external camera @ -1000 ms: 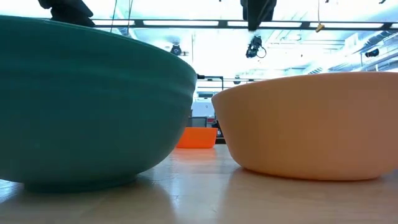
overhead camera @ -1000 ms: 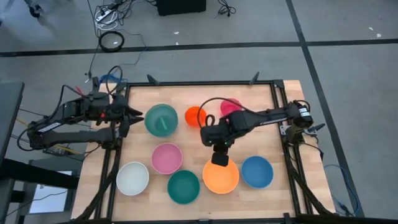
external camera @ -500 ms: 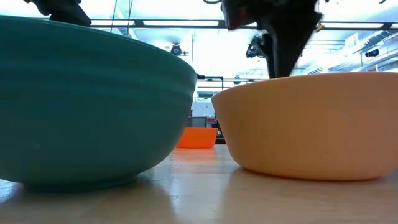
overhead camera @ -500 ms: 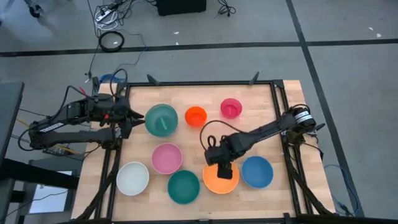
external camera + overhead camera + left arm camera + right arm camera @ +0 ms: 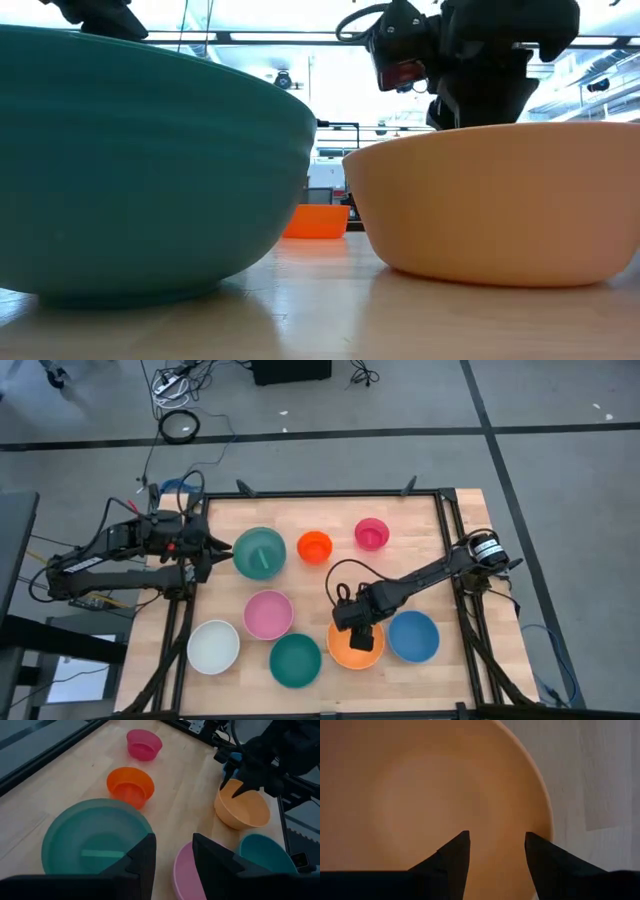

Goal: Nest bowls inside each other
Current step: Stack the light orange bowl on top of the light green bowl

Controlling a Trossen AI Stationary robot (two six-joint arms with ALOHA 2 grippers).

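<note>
Next, my right gripper grabs the orange bowl by its rim (image 5: 546,812) to nest it.
My right gripper (image 5: 362,638) points down, open, over the inside of the orange bowl (image 5: 340,652) near the table's front edge. In the right wrist view both fingertips (image 5: 496,840) stand over the bowl's floor (image 5: 420,795), inward of its rim (image 5: 547,815). In the low view the bowl's wall (image 5: 490,210) hides the fingertips. My left gripper (image 5: 215,550) waits open at the table's left, beside the grey-green bowl (image 5: 260,552). All the bowls rest upright on their bases.
Around the orange bowl stand the blue bowl (image 5: 413,636) to its right, the teal bowl (image 5: 295,660) to its left and the pink bowl (image 5: 268,614). The white bowl (image 5: 213,646) is near left. The red-orange (image 5: 314,546) and magenta (image 5: 371,533) bowls are at the far side.
My right gripper has come down and toward the table's near edge, from above the orange bowl's far rim into the bowl. Its arm no longer covers the magenta bowl. The bowls have stayed where they were.
</note>
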